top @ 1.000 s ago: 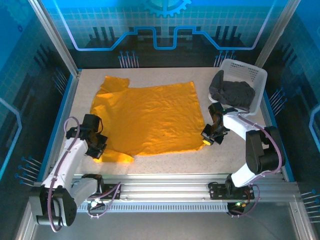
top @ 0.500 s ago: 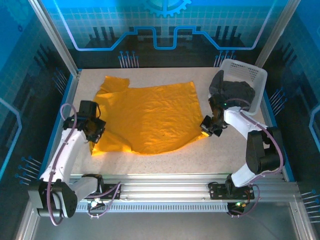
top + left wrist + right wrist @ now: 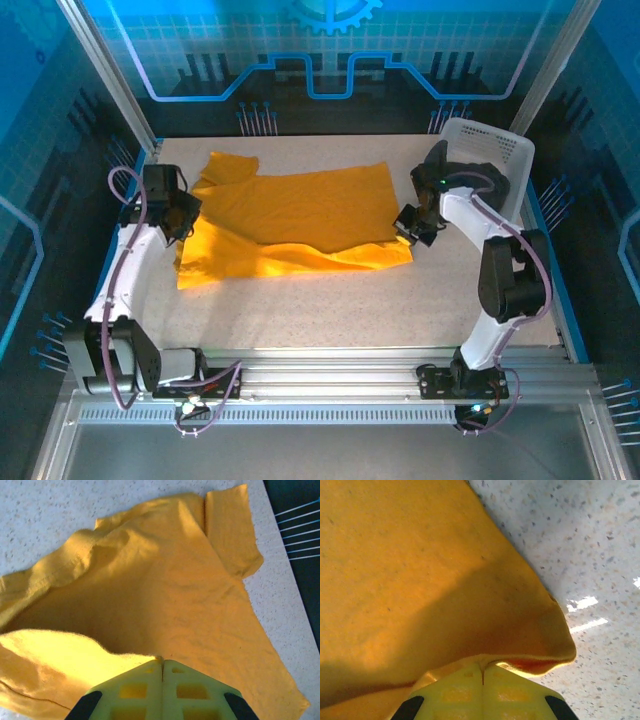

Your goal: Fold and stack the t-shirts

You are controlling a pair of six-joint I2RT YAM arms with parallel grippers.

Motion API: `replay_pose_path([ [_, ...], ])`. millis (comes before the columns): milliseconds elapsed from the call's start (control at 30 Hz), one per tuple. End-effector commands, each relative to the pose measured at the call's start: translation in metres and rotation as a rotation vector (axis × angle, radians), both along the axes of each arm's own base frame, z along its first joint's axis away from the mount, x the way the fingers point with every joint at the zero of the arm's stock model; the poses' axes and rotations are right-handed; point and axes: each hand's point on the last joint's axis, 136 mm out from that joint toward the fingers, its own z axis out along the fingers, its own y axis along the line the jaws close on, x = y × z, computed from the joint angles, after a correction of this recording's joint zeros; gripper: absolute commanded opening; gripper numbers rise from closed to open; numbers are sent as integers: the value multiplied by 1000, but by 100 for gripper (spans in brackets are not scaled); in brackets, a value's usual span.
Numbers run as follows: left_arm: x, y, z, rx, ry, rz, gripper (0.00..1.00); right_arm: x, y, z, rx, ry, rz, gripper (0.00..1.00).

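Note:
My right gripper is raised above the cloth [image 3: 125, 655], and opening now would leave the cloth's hem corner short, so it should keep hold and move about 6 cm outward and about 1 cm down first, then let go.
The orange-yellow t-shirt [image 3: 295, 215] lies on the table with its near half lifted and carried over the far half. At the shirt's left side my left gripper [image 3: 186, 212] is shut on the near edge of the cloth [image 3: 125, 655]. At the right side my right gripper [image 3: 406, 228] is shut on the hem corner [image 3: 540, 655]. A raised fold [image 3: 300, 258] runs between the two grippers. The far sleeve [image 3: 232, 527] lies flat beyond the left gripper. The dark charcoal t-shirt [image 3: 468, 185] sits bunched in the basket at the back right.
The white lattice basket [image 3: 505, 150] stands at the back right corner, close behind my right arm. Bare speckled tabletop [image 3: 330, 305] stretches from the fold to the near rail. Metal frame posts border both sides.
Both grippers have carried the shirt's near edge away from the near rail toward the back, folding the near half over the far half. The fold line now sits mid-table.

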Motion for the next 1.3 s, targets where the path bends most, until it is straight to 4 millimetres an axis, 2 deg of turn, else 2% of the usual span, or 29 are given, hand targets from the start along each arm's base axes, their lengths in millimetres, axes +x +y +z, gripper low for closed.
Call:
replay_pose_path([
  [0,22,5,18,30,-72,-47,0,7,-4,1,-27,21,-35,0],
  [333,40,13,-1,56,-34,-92,0,30,-7,-7,-42,30,-52,0],
  [667,47,21,-20,72,17,-106,0,37,-10,-15,-68,42,-63,0],
  [1067,54,23,-42,59,69,-138,0,47,-11,-12,-71,18,-69,0],
  [1267,57,28,-47,60,102,-144,0,56,-10,-8,-81,4,-37,0],
])
